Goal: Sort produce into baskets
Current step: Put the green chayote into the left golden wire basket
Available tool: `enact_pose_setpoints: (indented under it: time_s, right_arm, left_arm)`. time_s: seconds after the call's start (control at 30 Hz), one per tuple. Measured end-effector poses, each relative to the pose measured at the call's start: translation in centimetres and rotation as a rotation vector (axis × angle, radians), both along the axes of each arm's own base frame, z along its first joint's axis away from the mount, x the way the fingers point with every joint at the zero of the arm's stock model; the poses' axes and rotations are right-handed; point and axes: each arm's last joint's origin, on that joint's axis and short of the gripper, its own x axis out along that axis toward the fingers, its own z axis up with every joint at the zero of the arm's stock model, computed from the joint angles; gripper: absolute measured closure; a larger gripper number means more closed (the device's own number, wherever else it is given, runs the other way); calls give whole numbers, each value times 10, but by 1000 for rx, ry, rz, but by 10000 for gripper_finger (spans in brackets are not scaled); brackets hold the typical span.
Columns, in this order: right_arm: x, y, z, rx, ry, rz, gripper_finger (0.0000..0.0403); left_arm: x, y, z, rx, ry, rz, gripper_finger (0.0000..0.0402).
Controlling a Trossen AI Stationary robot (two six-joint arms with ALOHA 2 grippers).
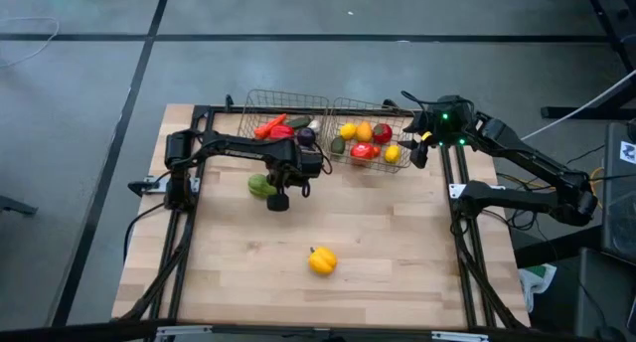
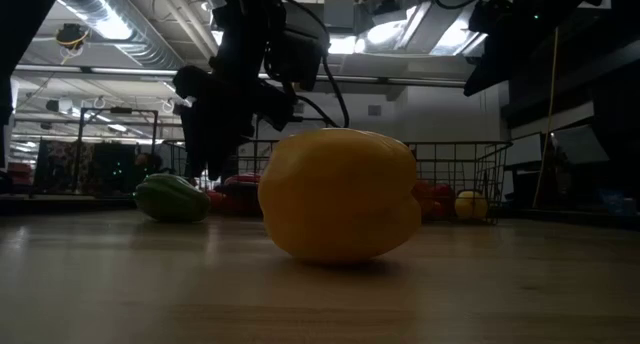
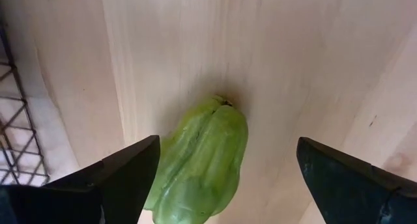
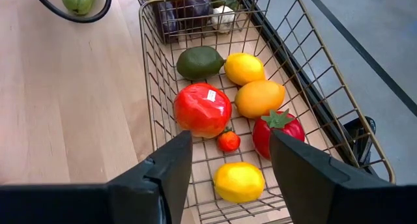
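My left gripper's fingers are above the green chayote (image 1: 259, 186) and would miss it now, so they need to lower before closing on it.
A green chayote (image 1: 259, 186) lies on its side on the wooden table, in front of the left wire basket (image 1: 260, 105). My left gripper (image 3: 227, 146) points down over the chayote (image 3: 199, 165), open, one finger on each side, the chayote nearer one finger. A yellow pepper (image 1: 322, 260) lies alone toward the table's near edge and fills the low view (image 2: 340, 194). My right gripper (image 4: 231, 146) hovers open above the right end of the right basket (image 1: 402, 110), with nothing between its fingers.
The right basket holds a red tomato (image 4: 202, 109), an avocado (image 4: 199, 62), lemons (image 4: 244, 68), an orange (image 4: 259, 98) and other red pieces. The left basket holds a carrot (image 1: 266, 128), a cucumber (image 1: 296, 121), an eggplant (image 1: 304, 136) and a garlic (image 4: 223, 15).
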Motion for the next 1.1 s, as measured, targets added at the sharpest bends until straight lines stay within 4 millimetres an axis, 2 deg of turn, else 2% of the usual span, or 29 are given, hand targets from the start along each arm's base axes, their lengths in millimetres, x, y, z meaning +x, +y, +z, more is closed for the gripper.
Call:
enact_pose_setpoints:
  time_s: [0.2,0.33,0.6,0.93,1.1]
  right_arm:
    - [0,0,0,0,0,0,199]
    - [0,0,0,0,0,0,199]
    - [0,0,0,-1,0,0,199]
    - [0,0,0,0,0,0,199]
    - [0,0,0,0,0,0,199]
  left_arm:
    - [1,-3,0,36,11,-124,43]
    - [1,-3,0,39,9,-145,43]
    - [-12,-8,-27,59,65,-192,43]
    - [-23,-7,-47,108,89,-206,44]
    - [-24,-8,-49,109,97,-204,78]
